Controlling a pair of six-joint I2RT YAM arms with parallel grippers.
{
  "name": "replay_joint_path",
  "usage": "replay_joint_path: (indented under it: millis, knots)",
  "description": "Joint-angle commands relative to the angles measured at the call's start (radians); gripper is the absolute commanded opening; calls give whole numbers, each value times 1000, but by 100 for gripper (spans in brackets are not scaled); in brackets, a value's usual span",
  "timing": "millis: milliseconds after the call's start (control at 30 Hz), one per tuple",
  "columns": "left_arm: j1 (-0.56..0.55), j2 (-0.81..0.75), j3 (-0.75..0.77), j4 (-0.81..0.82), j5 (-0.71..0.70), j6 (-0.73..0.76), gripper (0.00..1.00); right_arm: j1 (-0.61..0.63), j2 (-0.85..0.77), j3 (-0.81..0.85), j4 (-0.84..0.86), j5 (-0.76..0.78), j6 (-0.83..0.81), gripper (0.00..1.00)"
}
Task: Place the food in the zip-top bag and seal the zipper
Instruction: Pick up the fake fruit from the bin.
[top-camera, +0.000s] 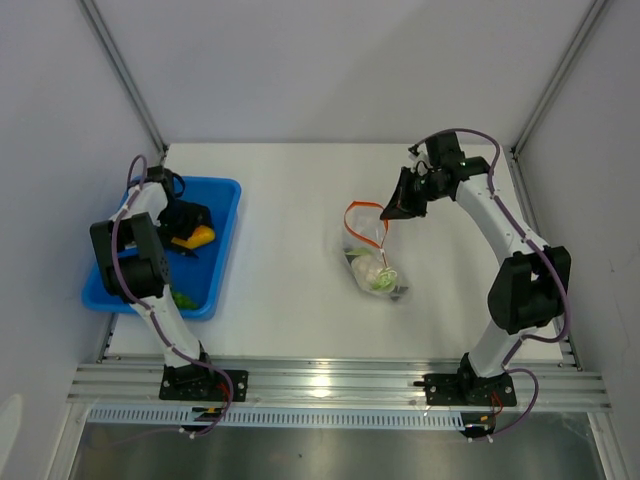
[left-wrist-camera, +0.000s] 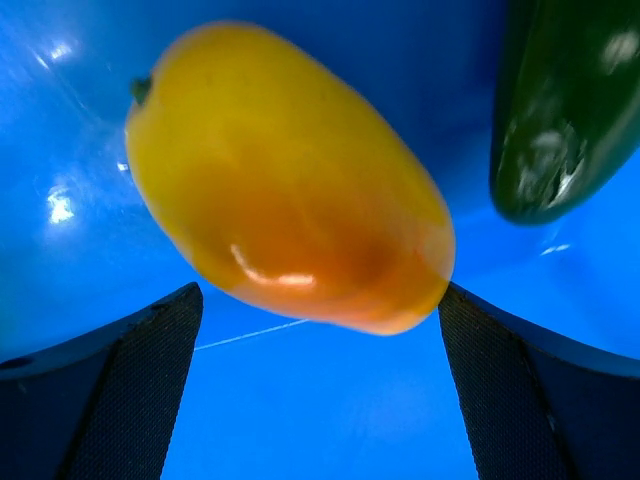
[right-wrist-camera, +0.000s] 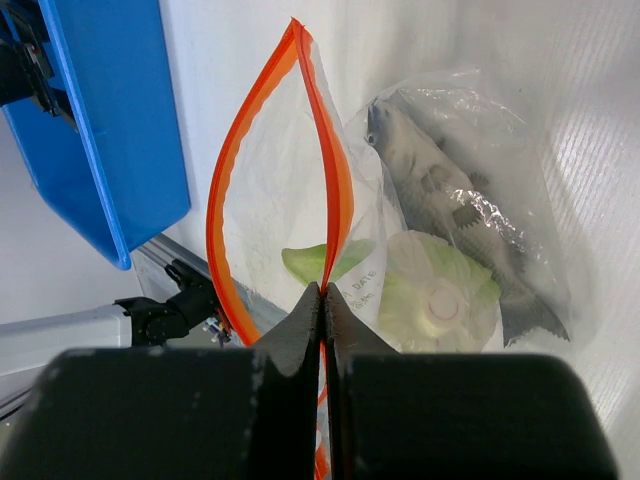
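The free stem end of the orange-yellow piece (left-wrist-camera: 290, 180) should go into the zip-top bag first, so my left gripper will next grab the piece across its near end (left-wrist-camera: 374, 272), opposite the stem.
My left gripper (top-camera: 190, 225) is down in the blue tray, open, its two dark fingers (left-wrist-camera: 130, 390) standing on either side of the near end of the orange-yellow piece (left-wrist-camera: 290, 180), the right one touching it. To the right of that piece lies the dark green cucumber (left-wrist-camera: 565, 110). My right gripper (right-wrist-camera: 322, 290) is shut on the orange-red zipper (right-wrist-camera: 335, 190) and holds up one side of the zip-top bag (top-camera: 375, 265), whose mouth gapes open. Through the clear plastic I see the white-green leafy vegetable (right-wrist-camera: 430, 290) and a dark grey fish-like toy (right-wrist-camera: 440, 190).
The blue tray (top-camera: 225, 200) sits at the table's left; a green piece (top-camera: 183, 298) lies at its near end. An aluminium rail (top-camera: 340, 385) runs along the near edge with both arm bases. White walls close in the back and sides.
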Motion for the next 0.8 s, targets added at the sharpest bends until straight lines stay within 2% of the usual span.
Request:
replay_joint_path:
  millis: [0,333,433,667,733,767]
  knots:
    - [31,-42,-4,44,11,-49,99,-3,-51,-1,-9,8,-23,0]
    - [72,-36,-15,58,25,-28,100,-5,-65,-13,-8,6,-21,0]
    - [71,-34,-27,79,31,-15,96,-3,-63,-12,-5,5,-17,0]
    - [71,-56,-67,115,54,20,73,8,-69,-7,-8,11,-14,0]
    - [71,-70,-73,116,57,38,59,21,-72,-9,-5,14,-14,0]
    - [71,-85,-81,124,59,50,48,26,-74,-9,-6,17,-14,0]
